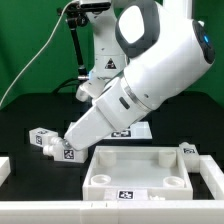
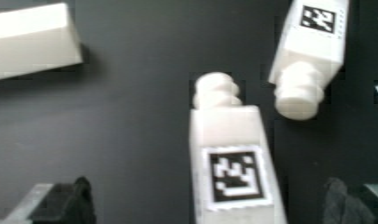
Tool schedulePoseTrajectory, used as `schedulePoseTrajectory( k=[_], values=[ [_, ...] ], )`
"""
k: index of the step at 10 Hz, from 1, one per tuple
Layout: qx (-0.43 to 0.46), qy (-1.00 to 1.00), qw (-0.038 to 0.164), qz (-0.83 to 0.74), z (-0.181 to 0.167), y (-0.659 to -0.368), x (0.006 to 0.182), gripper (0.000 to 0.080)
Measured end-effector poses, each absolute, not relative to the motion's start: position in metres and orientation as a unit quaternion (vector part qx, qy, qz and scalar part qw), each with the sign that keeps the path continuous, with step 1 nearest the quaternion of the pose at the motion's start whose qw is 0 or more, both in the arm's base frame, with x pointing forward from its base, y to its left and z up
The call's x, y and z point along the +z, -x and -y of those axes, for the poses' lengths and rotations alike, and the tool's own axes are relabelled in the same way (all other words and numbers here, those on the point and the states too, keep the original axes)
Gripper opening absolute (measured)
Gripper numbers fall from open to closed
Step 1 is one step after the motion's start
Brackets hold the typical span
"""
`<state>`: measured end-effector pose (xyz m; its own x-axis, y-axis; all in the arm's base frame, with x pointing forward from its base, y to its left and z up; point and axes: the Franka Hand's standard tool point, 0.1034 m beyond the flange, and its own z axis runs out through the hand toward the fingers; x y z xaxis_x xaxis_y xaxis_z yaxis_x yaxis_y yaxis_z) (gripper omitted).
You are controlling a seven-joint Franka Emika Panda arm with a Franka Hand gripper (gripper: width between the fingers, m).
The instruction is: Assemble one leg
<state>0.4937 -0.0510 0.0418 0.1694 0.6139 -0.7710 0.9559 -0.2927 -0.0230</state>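
Observation:
My gripper is to reach the white leg and pick it up by its tagged body, so the peg end stays free to go into the corner hole of the panel.
Two white legs with black-and-white tags lie on the black table at the exterior view's left. My gripper hangs just above them, its fingers hard to make out there. In the wrist view one leg lies between my two dark fingertips, tag facing up and its peg end pointing away. The gripper is open and holds nothing. The second leg lies beyond it, off to one side. The white square panel with corner holes rests in front of the arm.
A third leg lies by the panel's corner on the exterior view's right. The marker board lies under the arm. White rails edge the front and left. A white part shows in the wrist view.

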Motion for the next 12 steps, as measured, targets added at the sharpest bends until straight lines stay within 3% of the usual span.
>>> schedulePoseTrajectory(
  k=[12],
  values=[
    [-0.360, -0.717, 0.240, -0.546, 0.056, -0.478, 0.016, 0.0649]
  ],
)
